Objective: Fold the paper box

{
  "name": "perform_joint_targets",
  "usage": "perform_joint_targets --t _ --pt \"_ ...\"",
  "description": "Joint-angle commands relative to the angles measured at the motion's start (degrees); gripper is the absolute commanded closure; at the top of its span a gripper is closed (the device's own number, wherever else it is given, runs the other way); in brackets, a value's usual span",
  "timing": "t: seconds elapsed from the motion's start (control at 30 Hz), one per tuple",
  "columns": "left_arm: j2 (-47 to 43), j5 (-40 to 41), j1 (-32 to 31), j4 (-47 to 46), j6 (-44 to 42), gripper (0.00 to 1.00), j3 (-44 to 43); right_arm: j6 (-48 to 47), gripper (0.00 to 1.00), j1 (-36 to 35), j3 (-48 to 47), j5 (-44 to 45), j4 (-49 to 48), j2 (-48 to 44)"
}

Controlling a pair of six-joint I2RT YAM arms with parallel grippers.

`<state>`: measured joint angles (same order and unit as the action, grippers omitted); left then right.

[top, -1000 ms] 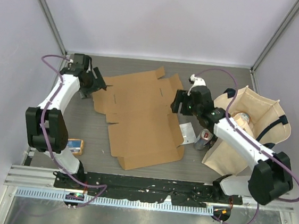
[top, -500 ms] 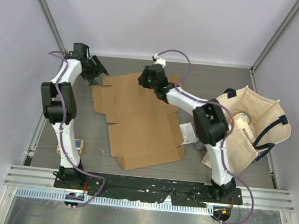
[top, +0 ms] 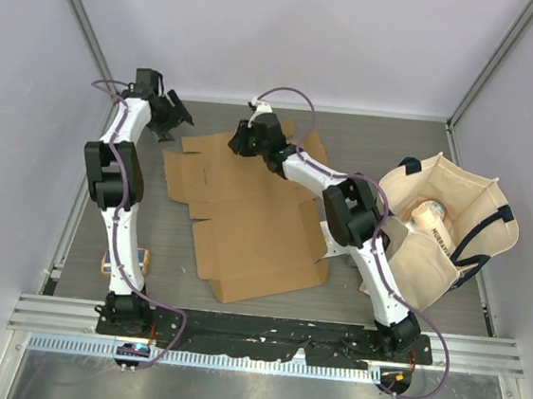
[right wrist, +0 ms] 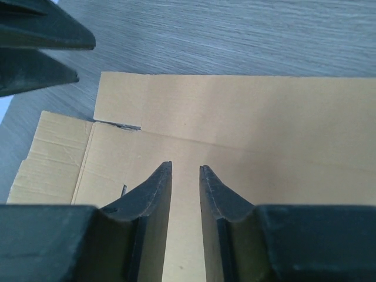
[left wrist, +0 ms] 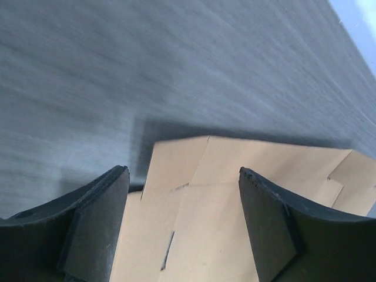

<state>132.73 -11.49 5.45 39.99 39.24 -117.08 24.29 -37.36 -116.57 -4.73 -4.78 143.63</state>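
I need to grab the paper box's far corner (top: pixel 191 143) (left wrist: pixel 172 160) with my left gripper. The back edge of the box will then stay free for my right gripper to fold.
The paper box (top: pixel 247 207) lies flat and unfolded on the grey table, a brown cardboard sheet with flaps and slots. My left gripper (top: pixel 178 114) hovers at its far left corner, jaws wide open and empty; in the left wrist view the cardboard (left wrist: pixel 235 194) lies below the left gripper (left wrist: pixel 183 170). My right gripper (top: pixel 237 142) reaches across to the sheet's back edge. In the right wrist view the right gripper (right wrist: pixel 185 166) stands above the cardboard (right wrist: pixel 247 117) with a narrow gap and nothing between its jaws. The left gripper's fingers (right wrist: pixel 41 41) show at top left.
A beige tote bag (top: pixel 445 228) with dark handles stands at the right, something pale inside it. A white slip (top: pixel 334 235) lies beside the sheet's right edge. A small orange-and-blue packet (top: pixel 139 260) sits near the left arm. Walls close in at the back and sides.
My right arm has swung from beside the bag across to the middle of the sheet's back edge, its jaws narrowing. My left arm has stretched further back; the cardboard has barely moved.
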Motion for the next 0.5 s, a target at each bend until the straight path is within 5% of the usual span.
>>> perform_joint_targets --t 0.0,0.1,0.3,0.47 --pt "5.4 -3.1 0.4 2.8 -4.5 0.24 -6.8 1.5 0.68 5.3 2.0 -14.3 -6.7 -4.5" --pt "6.9 -4.3 0.1 1.2 -4.6 0.38 -6.9 -1.0 0.66 6.5 7.0 -14.2 -9.4 -8.3" --pt "6.4 -5.1 -0.1 -1.3 -5.7 0.39 -4.0 -3.0 0.66 7.7 9.3 -15.2 -9.6 -10.2" --pt "4.2 -12.1 0.0 -8.2 -6.1 0.63 1.9 -3.5 0.66 8.4 9.8 -16.9 -8.3 -10.9"
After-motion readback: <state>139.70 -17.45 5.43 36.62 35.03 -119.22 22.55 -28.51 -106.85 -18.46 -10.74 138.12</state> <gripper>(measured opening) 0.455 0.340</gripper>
